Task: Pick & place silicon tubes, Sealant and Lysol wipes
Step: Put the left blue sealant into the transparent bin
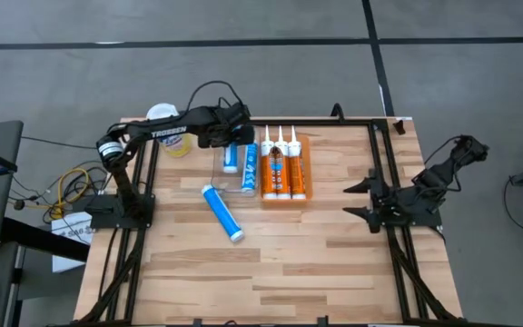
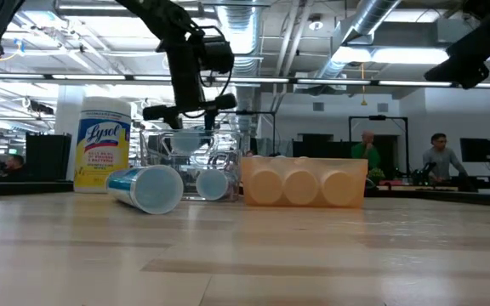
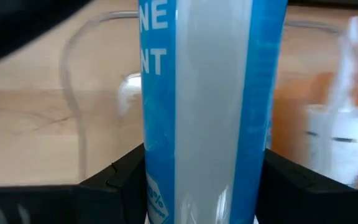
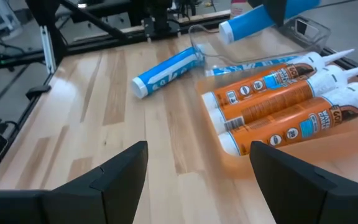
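Note:
The blue tube is above the bottom of the clear bin, so my left gripper now keeps hold of the tube until it is lower.
My left gripper [image 1: 232,139] is shut on a blue silicone tube [image 1: 231,158] above a clear bin [image 1: 216,177]; the tube also shows in the right wrist view [image 4: 250,23]. A second blue tube [image 1: 250,169] lies in the bin. A third blue tube [image 1: 222,213] lies on its side on the table. Three orange sealant tubes [image 1: 284,171] lie side by side in an orange tray [image 1: 305,145]. The Lysol wipes [image 2: 102,140] stand upright at the far left, partly under my left arm in the high view [image 1: 162,113]. My right gripper [image 4: 197,168] is open and empty at the table's right. My left gripper pinches the blue tube's barrel [image 3: 204,137] between its two fingers [image 3: 120,180], toward the tube's far end. The fingers come from above and lie across the tube. The tube is lifted clear of the bin, its white near end [image 4: 225,31] tilted slightly down.
Dark frame rails [image 1: 384,173] run along the table's left and right sides. Cables [image 1: 71,186] lie off the left edge. Bare wood [image 1: 280,263] fills the table's near half.

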